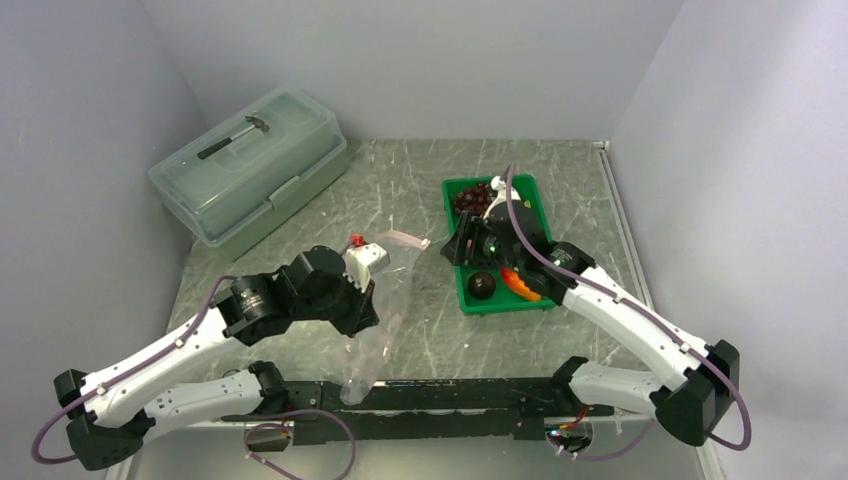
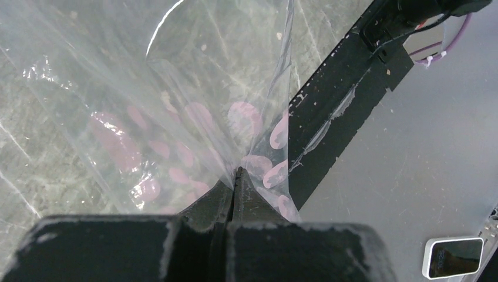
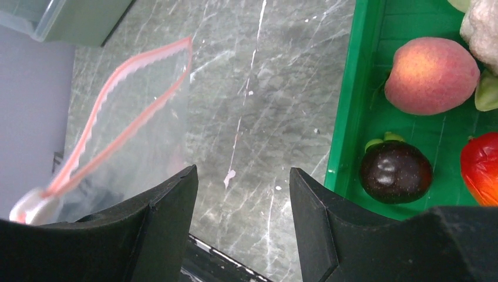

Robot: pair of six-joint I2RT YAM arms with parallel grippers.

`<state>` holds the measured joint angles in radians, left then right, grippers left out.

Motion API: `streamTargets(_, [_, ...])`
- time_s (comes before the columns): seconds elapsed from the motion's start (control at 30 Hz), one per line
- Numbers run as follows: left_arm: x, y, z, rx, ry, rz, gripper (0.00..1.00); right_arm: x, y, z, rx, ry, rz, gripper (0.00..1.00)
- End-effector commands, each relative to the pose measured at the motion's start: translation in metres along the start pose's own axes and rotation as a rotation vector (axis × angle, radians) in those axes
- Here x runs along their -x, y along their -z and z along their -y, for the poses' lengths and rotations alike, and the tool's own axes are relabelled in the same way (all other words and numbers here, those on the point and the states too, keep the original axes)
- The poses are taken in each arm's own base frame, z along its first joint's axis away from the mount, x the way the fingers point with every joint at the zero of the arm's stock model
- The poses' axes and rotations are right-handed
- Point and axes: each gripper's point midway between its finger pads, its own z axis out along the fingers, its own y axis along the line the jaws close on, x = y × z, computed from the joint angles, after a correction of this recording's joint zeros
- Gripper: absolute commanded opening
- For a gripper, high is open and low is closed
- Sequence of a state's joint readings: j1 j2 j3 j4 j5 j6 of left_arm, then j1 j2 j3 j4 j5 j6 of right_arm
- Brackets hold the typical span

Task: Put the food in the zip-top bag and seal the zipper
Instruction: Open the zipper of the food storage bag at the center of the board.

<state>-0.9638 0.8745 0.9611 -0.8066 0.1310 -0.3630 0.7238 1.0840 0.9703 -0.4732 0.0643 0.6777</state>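
Note:
My right gripper grabs the tray-side pink zipper edge (image 1: 413,242) (image 3: 151,110) of the bag next, leaving the other zipper edge free for my left gripper to open.
The clear zip-top bag (image 1: 385,310) hangs crinkled from my left gripper (image 1: 372,262), which is shut on its plastic (image 2: 238,171). Pink blobs are printed on the bag (image 2: 194,117). Its mouth gapes, and the pink zipper (image 3: 117,100) curves round it. My right gripper (image 3: 241,176) stands open over bare table, between the bag and the green tray (image 3: 346,117), with nothing between its fingers. In the tray lie a peach (image 3: 431,75), a dark mangosteen (image 3: 395,171), a red-orange pepper (image 3: 481,167), a cauliflower (image 3: 484,29) and purple grapes (image 1: 472,197).
A large translucent lidded box (image 1: 250,165) stands at the back left. The black rail (image 1: 450,395) of the arm bases runs along the near table edge, and the bag's lower end reaches it. Grey walls close in the left, back and right.

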Motion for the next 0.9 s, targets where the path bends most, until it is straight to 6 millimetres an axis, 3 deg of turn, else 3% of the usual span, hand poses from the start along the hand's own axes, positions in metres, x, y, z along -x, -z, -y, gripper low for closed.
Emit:
streamTargets(0.0, [0.007,0.002,0.013,-0.074,-0.056,0.040,0.00,0.029,-0.001,-0.011,0.054,-0.071,0.031,0.62])
streamTargets(0.13, [0.007,0.004,0.015,-0.083,-0.063,0.052,0.00,0.034,-0.015,-0.010,0.107,-0.133,-0.018,0.61])
streamTargets(0.47, [0.005,0.003,0.018,-0.097,-0.070,0.044,0.00,0.041,-0.052,-0.037,0.251,-0.175,-0.143,0.61])
streamTargets(0.87, [0.004,0.002,0.021,-0.111,-0.075,0.037,0.00,0.033,-0.074,-0.053,0.349,-0.203,-0.231,0.61])
